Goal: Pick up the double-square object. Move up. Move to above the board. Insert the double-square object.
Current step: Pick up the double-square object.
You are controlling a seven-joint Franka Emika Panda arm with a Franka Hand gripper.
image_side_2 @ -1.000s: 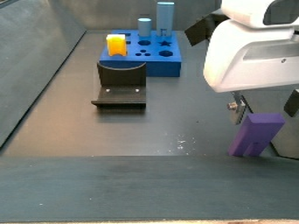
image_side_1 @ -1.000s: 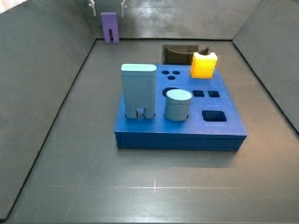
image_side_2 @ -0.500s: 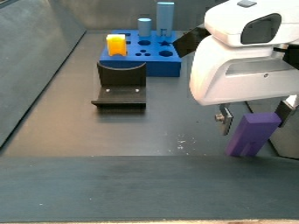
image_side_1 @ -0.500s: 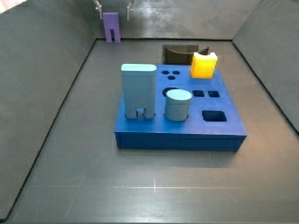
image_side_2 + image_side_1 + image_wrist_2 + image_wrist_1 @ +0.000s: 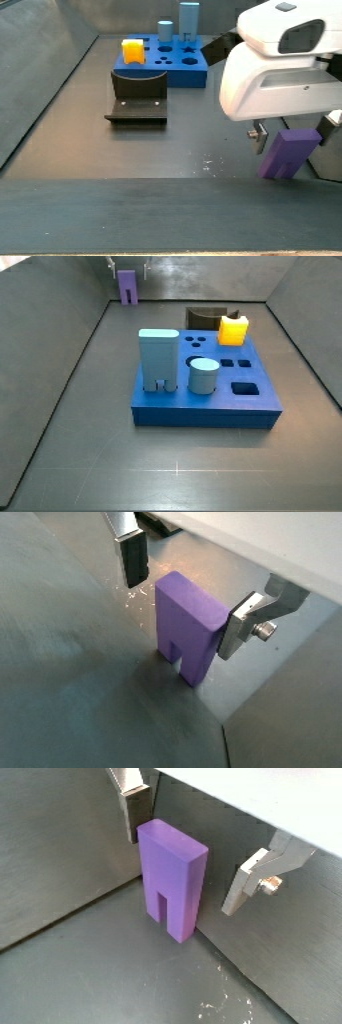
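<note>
The double-square object needs to be grabbed next by its solid top end with my gripper. Its square pegs then stay free to go into the board.
The double-square object (image 5: 174,878) is a purple block that stands upright on the dark floor with its two square prongs down. It also shows in the other wrist view (image 5: 187,637) and in both side views (image 5: 126,288) (image 5: 290,152). My gripper (image 5: 190,838) is open and straddles its upper part. One silver finger (image 5: 134,793) stands clear of it. The other finger (image 5: 241,627) is very close to its side. The board (image 5: 207,381) is a thick blue slab in mid floor, far from the gripper, and also shows in a side view (image 5: 160,65).
On the board stand a tall pale blue block (image 5: 158,359), a pale cylinder (image 5: 203,375) and a yellow block (image 5: 234,328). A small dark holder with a curved top edge (image 5: 207,318) lies behind the board. Grey walls enclose the floor, and the purple block stands close to one.
My gripper has come down a little around the purple block over the last second. The block has moved slightly sideways. In the last half second nothing visibly changed.
</note>
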